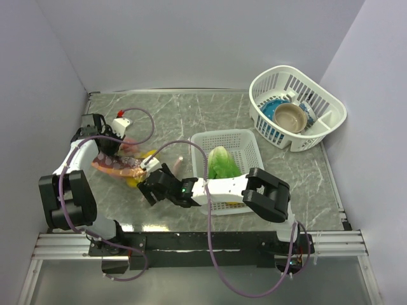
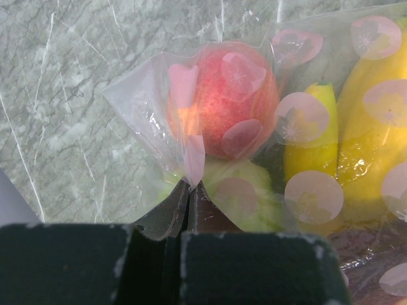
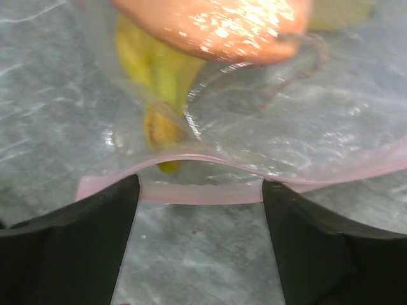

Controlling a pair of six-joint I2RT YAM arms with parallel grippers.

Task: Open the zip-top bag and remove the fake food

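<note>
The banana [image 3: 156, 70] will come out through the opening once my right gripper next grips it by its stem end, the one nearest the bag's opening [image 3: 164, 140].
The zip-top bag [image 1: 121, 164] lies on the table at the left, printed with pale pink dots. My left gripper [image 1: 112, 147] is shut on a corner of the bag [image 2: 191, 152]. Inside it are a pink-red round fruit [image 2: 219, 95], yellow bananas [image 2: 362, 140] and a pale green piece [image 2: 241, 197]. My right gripper [image 1: 147, 180] is open at the bag's mouth, with the pink zip strip [image 3: 203, 192] spanning the gap between its fingers [image 3: 70, 248]. A sweet potato [image 3: 216, 25] and the bananas [image 3: 156, 70] show through the plastic. The green lettuce [image 1: 222, 164] lies in the white tray.
The white perforated rectangular tray [image 1: 245, 140] stands just right of the bag, under my right arm. A white round basket [image 1: 321, 105] at the back right holds a blue bowl [image 1: 275, 124] and a tan bowl [image 1: 290, 117]. Grey walls enclose the table.
</note>
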